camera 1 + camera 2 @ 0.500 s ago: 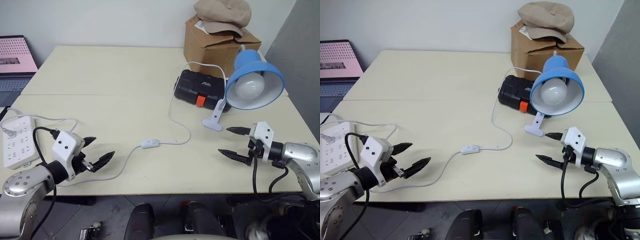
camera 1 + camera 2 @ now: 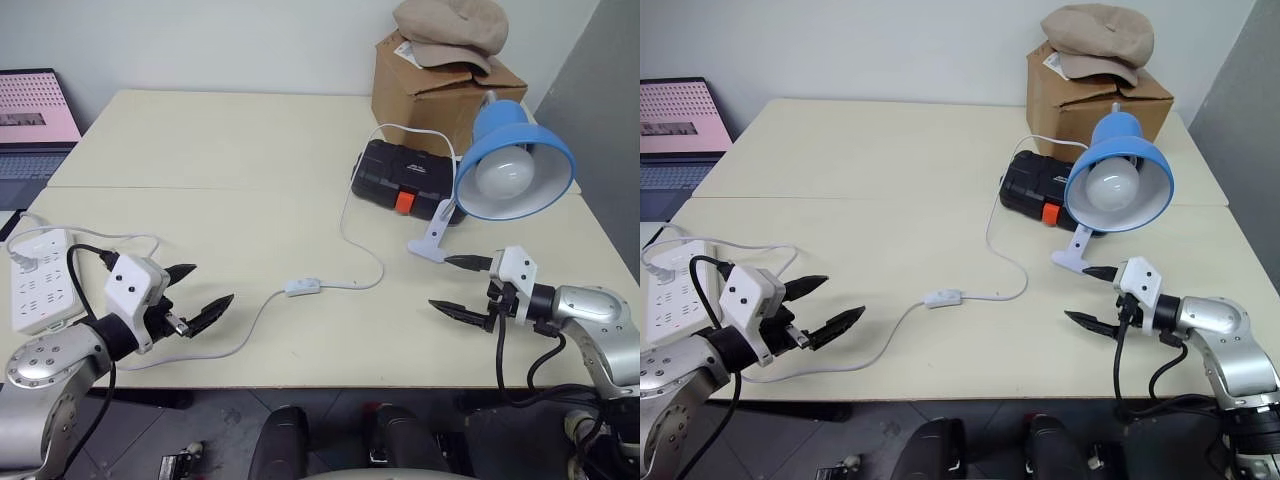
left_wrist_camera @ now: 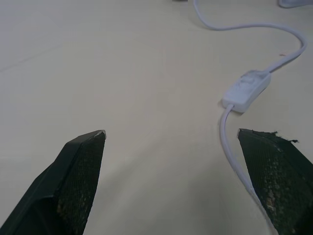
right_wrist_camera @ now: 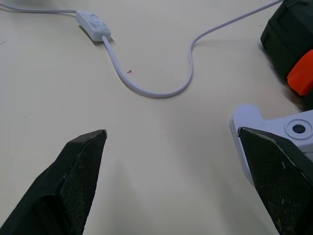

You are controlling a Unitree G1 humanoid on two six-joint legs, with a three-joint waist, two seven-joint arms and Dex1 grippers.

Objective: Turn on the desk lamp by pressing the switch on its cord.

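Note:
The left gripper grabs the switch by the end of its housing (image 3: pixel 234 100) next, which leaves the switch's button (image 3: pixel 251 78) free to press.
The desk lamp (image 2: pixel 512 170) has a blue dome shade, an unlit white bulb and a white clip base (image 2: pixel 427 245), and stands at the table's right. Its thin white cord (image 2: pixel 352 240) loops across the table to the small white switch (image 2: pixel 301 287) near the front middle. My left gripper (image 2: pixel 200 295) hovers open at the front left, a short way left of the switch (image 3: pixel 246 89). My right gripper (image 2: pixel 458 288) hovers open at the front right, just in front of the clip base (image 4: pixel 274 129), with the switch (image 4: pixel 93 24) farther off.
A black case with a red latch (image 2: pixel 405 178) lies behind the lamp, with a cardboard box (image 2: pixel 440 85) and a cap on top beyond it. A white power strip (image 2: pixel 38 280) sits at the table's left edge. A laptop (image 2: pixel 35 120) is at the far left.
My right gripper has moved slightly left, closer to the clip base. The left gripper has barely shifted. The view itself has shifted a little.

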